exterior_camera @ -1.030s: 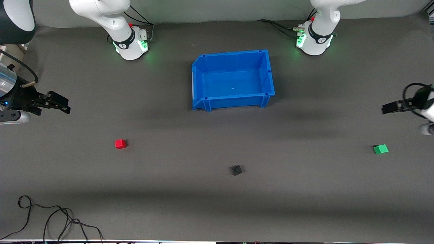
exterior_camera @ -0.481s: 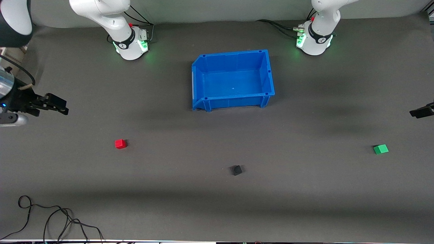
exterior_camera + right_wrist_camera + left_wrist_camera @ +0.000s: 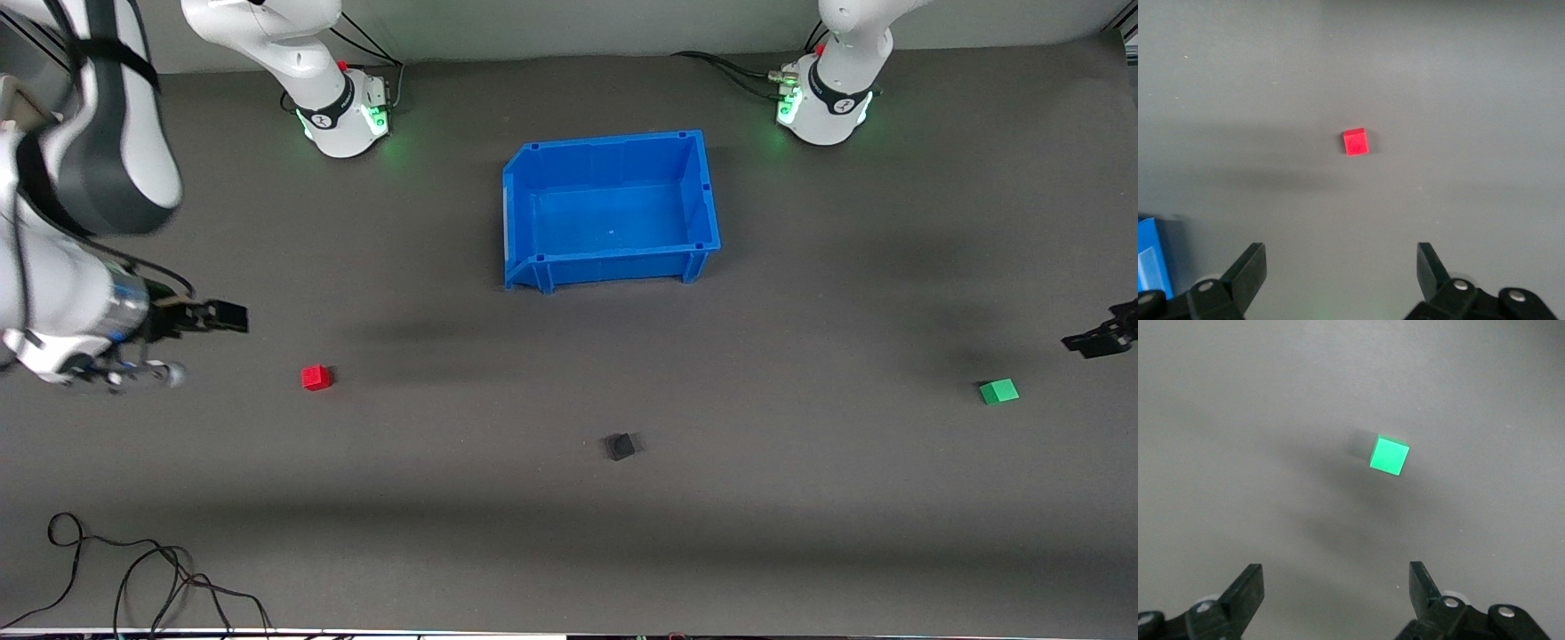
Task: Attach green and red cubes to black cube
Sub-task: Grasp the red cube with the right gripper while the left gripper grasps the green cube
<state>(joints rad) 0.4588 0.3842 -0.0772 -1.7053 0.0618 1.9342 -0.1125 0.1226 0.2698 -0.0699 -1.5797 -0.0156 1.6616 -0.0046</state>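
I need to pick up the green cube (image 3: 999,391) by its opposite sides with my left gripper next. Then it can be attached to the black cube (image 3: 620,445).
The red cube (image 3: 316,377) lies on the grey mat toward the right arm's end; it also shows in the right wrist view (image 3: 1356,141). The green cube (image 3: 999,391) lies toward the left arm's end; it also shows in the left wrist view (image 3: 1389,455). The black cube (image 3: 620,445) lies between them, nearer the front camera. My right gripper (image 3: 233,316) is open and empty, up over the mat beside the red cube. My left gripper (image 3: 1095,341) is open and empty, over the mat near the green cube. Both show open in their wrist views (image 3: 1338,267) (image 3: 1337,585).
An empty blue bin (image 3: 702,191) stands mid-table toward the arm bases; its corner shows in the right wrist view (image 3: 1150,260). Loose black cables (image 3: 133,578) lie at the mat's front edge toward the right arm's end.
My right gripper has swung in toward the red cube, its arm now filling more of the view. My left gripper has moved toward the green cube.
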